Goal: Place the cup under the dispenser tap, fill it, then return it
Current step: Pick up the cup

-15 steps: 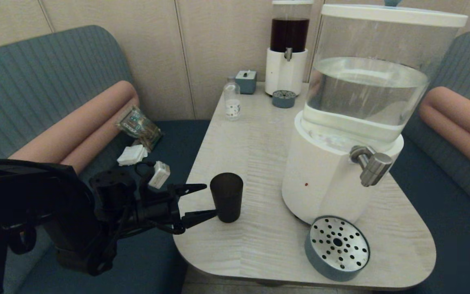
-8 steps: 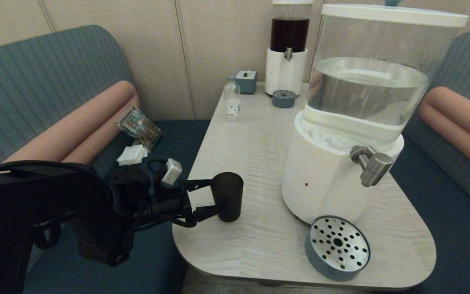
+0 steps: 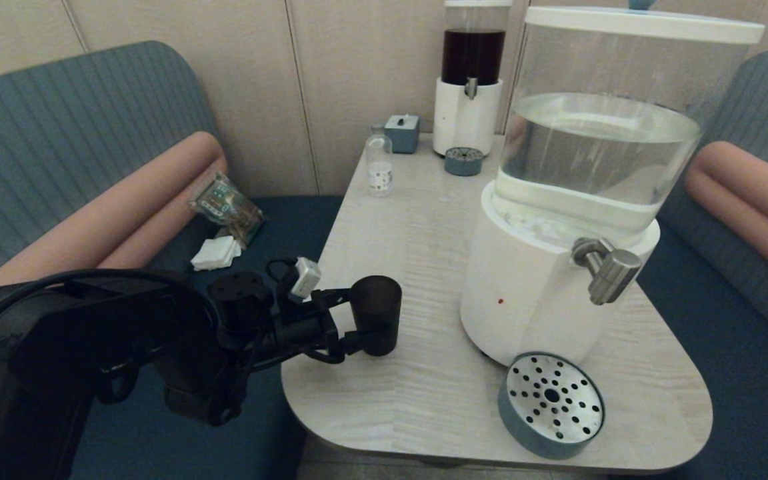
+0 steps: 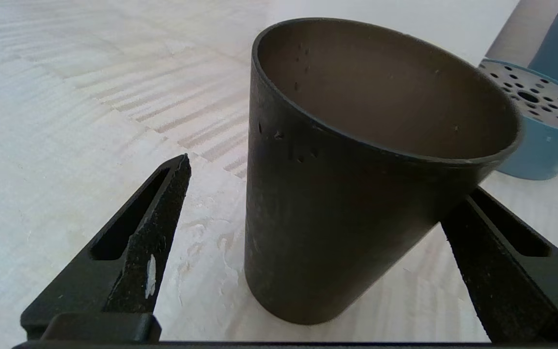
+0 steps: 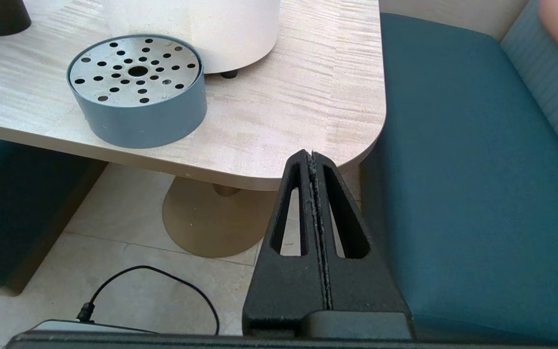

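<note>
My left fingers reach past the cup's dark side, above the pale table; closed now, they would hold the cup.
The dark tapered cup (image 3: 377, 313) stands upright and empty on the pale table (image 3: 424, 220), near its left edge. My left gripper (image 3: 355, 321) is open, one finger on each side of the cup (image 4: 356, 194). The far finger (image 4: 153, 232) stands clear of the wall; the other finger (image 4: 497, 261) lies close against it, contact unclear. The brushed-steel dispenser tap (image 3: 607, 267) juts from the white base of the clear water tank, to the right of the cup. My right gripper (image 5: 311, 156) is shut and empty, low by the table's front right corner.
A round blue drip tray (image 3: 551, 407) with a perforated steel top sits below the tap by the front edge. At the back stand a dark-liquid dispenser (image 3: 471, 87), a small clear bottle (image 3: 379, 163) and a small blue box (image 3: 403, 132). Benches flank the table.
My left arm has reached rightward over the table edge, so its open fingers, earlier short of the cup, now straddle it. The cup has hardly moved.
</note>
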You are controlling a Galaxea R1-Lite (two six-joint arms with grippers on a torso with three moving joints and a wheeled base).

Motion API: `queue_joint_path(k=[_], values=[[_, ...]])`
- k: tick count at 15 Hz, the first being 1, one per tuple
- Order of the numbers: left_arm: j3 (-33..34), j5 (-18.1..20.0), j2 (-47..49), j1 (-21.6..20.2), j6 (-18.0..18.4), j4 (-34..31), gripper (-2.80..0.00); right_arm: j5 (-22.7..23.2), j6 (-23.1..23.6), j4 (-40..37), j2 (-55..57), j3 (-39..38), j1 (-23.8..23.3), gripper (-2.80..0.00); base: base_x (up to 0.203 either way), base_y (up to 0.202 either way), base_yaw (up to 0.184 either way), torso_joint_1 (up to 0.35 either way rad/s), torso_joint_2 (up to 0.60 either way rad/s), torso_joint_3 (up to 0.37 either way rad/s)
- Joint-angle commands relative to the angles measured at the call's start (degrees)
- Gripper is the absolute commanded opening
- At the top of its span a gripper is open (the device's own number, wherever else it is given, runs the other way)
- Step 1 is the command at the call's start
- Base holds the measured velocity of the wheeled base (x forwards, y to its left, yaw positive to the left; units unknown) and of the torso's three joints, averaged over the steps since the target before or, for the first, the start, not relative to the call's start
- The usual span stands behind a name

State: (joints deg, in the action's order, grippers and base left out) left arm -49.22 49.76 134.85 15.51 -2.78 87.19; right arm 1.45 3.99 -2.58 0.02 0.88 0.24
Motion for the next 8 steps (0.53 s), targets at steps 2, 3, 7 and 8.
queue_joint_path(k=[2,3,7,8], values=[[-0.8,-0.4,0.6,0.2,-0.2,0.5,0.0,0.0,0.1,0.0,-0.2,0.0,0.0,-2.8,0.0,0.0,0.0,0.0,0.0,0.0],[-1.1,-0.5,1.0,0.2,-0.2,0.5,0.0,0.0,0.1,0.0,-0.2,0.0,0.0,-2.8,0.0,0.0,0.0,0.0,0.0,0.0],[-2.0,-1.6,1.3,0.6,-1.3,0.5,-2.8,0.0,0.1,0.0,-0.2,0.0,0.0,-2.8,0.0,0.0,0.0,0.0,0.0,0.0],[-2.0,-1.6,1.1,0.7,-1.4,0.5,-2.8,0.0,0.1,0.0,-0.2,0.0,0.0,-2.8,0.0,0.0,0.0,0.0,0.0,0.0]])
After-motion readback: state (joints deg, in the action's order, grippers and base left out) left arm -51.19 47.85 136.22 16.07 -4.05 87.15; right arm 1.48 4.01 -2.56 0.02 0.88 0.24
